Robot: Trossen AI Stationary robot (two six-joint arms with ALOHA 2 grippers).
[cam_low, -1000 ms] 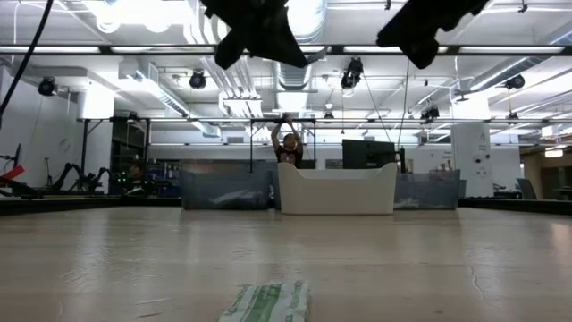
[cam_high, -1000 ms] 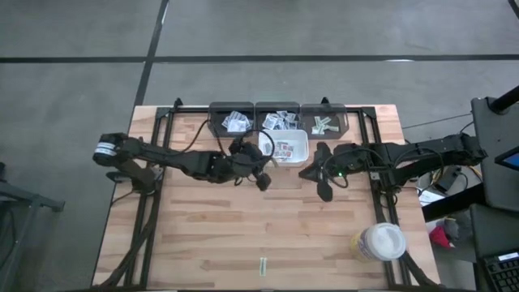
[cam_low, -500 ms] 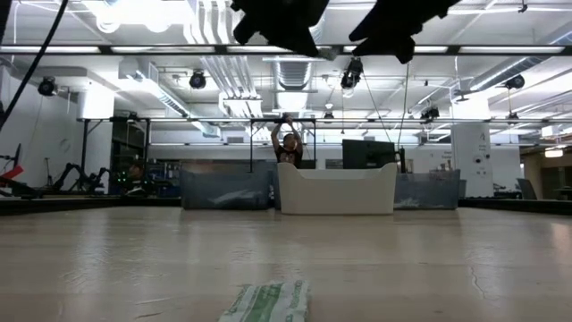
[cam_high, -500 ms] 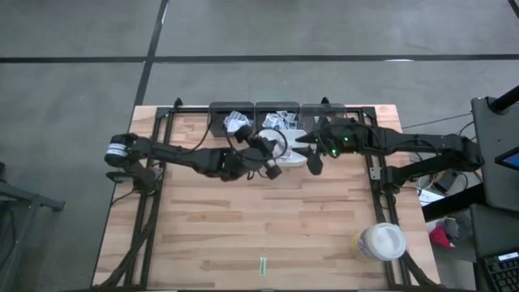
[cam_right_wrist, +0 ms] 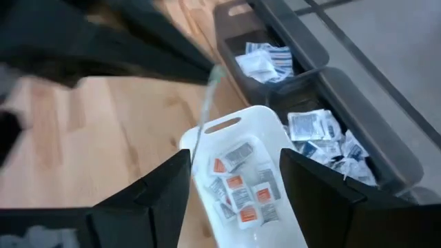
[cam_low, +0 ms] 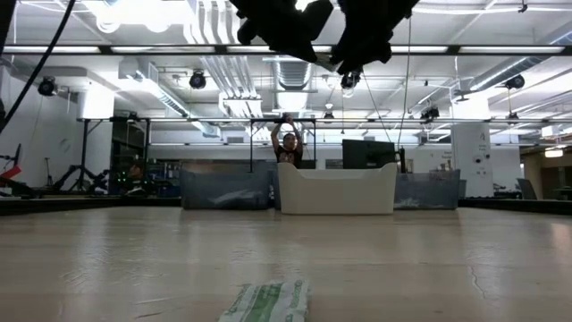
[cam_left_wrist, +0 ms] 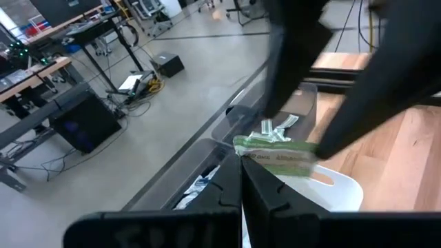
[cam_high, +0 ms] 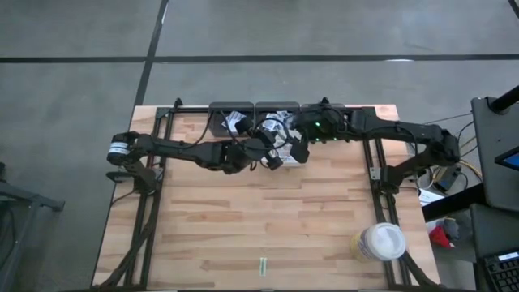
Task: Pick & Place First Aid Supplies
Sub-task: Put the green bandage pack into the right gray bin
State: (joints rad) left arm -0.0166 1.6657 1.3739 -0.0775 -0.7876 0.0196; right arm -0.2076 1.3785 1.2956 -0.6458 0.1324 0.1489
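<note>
My right gripper should next grab the held green-printed packet by its loose end (cam_right_wrist: pixel 195 148). Then the packet can be sorted into its bin.
My left gripper (cam_left_wrist: pixel 241 180) is shut on a small green-printed packet (cam_left_wrist: pixel 277 156), held in the air over the white tray (cam_left_wrist: pixel 337 189). The right wrist view shows this packet edge-on (cam_right_wrist: pixel 205 103). My right gripper (cam_right_wrist: pixel 238 200) is open just past the packet, above the tray (cam_right_wrist: pixel 275 138), its two dark fingers (cam_left_wrist: pixel 289 62) on either side of the packet without touching it. Red-printed packets (cam_right_wrist: pixel 241 187) lie in the tray. Another green-printed packet (cam_low: pixel 268 302) lies flat near the table's front edge (cam_high: pixel 263 266). My left gripper pinches one end of the green-printed packet (cam_left_wrist: pixel 249 157) between its two fingertips. The fingers come roughly level from the table's left. The packet sticks out past the fingertips, lifted clear above the white tray.
Three dark bins stand along the far edge; one (cam_right_wrist: pixel 265 58) holds blue-striped packets, the middle one (cam_right_wrist: pixel 318 131) grey and white packets, the third (cam_left_wrist: pixel 279 127) greenish ones. A round white-lidded jar (cam_high: pixel 381 242) stands at the near right. Bare wooden tabletop (cam_high: pixel 243 219) fills the middle.
My right gripper has swung up and toward the table's far left, from beside the tray to over it, close to my left gripper. My left gripper has gone a little toward the tray, rolling as it went, with the packet still held.
</note>
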